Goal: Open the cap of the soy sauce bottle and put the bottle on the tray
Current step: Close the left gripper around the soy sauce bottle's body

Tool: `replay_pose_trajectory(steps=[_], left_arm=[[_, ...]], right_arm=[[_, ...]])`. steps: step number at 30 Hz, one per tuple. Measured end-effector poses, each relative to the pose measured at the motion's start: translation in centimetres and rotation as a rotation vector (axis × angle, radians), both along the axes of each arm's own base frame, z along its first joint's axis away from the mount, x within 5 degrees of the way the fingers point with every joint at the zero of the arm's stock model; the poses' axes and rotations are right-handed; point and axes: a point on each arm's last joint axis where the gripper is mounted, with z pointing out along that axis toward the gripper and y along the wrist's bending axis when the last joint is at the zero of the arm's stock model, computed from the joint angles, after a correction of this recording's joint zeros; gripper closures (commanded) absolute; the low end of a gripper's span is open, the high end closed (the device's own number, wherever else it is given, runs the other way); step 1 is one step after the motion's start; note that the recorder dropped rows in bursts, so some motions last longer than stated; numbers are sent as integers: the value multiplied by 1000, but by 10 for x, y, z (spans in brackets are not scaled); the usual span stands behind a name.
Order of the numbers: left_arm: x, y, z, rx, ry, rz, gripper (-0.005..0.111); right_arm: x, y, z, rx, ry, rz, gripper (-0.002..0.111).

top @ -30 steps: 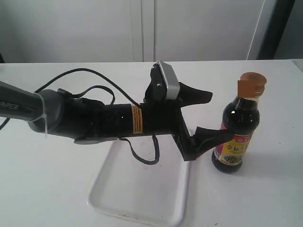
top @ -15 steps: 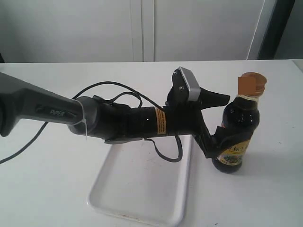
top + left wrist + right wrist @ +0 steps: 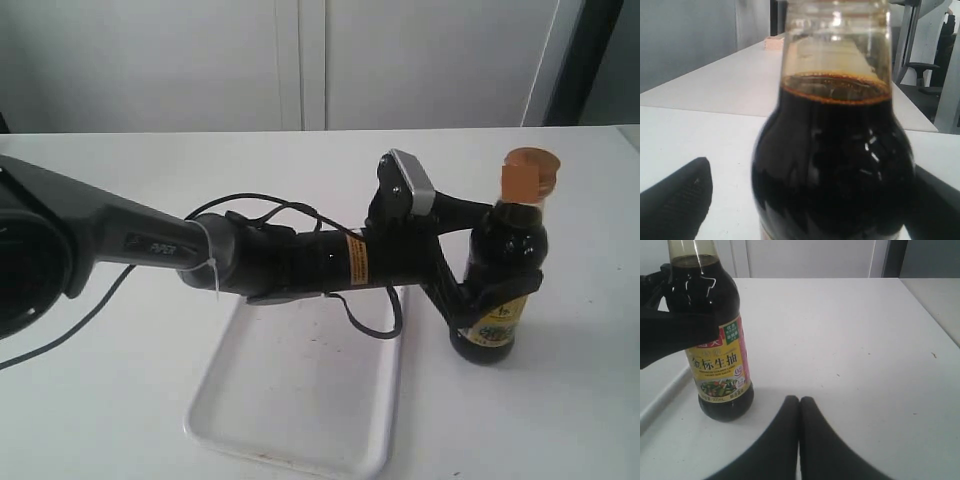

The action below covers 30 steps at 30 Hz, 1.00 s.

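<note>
The left gripper should close around the soy sauce bottle's dark body next and hold it where it stands. That keeps its orange-brown cap (image 3: 530, 172) free to be opened.
The soy sauce bottle (image 3: 495, 335) stands upright on the white table, just right of the tray (image 3: 300, 400). Its orange-brown cap (image 3: 528, 175) sits on the neck. My left gripper (image 3: 505, 250) is open and straddles the bottle's shoulder, one finger behind it and one in front. In the left wrist view the bottle (image 3: 835, 150) fills the space between the fingers (image 3: 675, 200), with a gap showing on one side. My right gripper (image 3: 800, 400) is shut on nothing, low over the table near the bottle (image 3: 715, 355). It is out of the exterior view.
The left arm and its looped cable (image 3: 365, 325) stretch across above the tray. A strip of the tray's rim (image 3: 660, 395) shows beside the bottle in the right wrist view. A wall with cabinet doors (image 3: 300, 60) stands behind the table.
My left gripper has travelled right, from beside the bottle to around it, its fingers still apart. The bottle has stayed in place.
</note>
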Motion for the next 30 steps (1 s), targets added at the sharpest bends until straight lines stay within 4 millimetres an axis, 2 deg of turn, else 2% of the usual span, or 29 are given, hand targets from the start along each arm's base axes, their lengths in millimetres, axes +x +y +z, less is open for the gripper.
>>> replay_pose_trajectory(steps=[9, 19, 22, 30], left_arm=[[7, -7, -11, 10, 18, 8, 11], [-7, -21, -12, 47, -4, 4, 14], [-7, -21, -13, 50, -4, 8, 20], [-6, -22, -12, 42, 2, 27, 20]], right_arm=[[0, 0, 0, 0, 0, 0, 108], [0, 0, 0, 0, 0, 0, 108], [0, 0, 0, 0, 0, 0, 108], [0, 0, 0, 0, 0, 0, 108]])
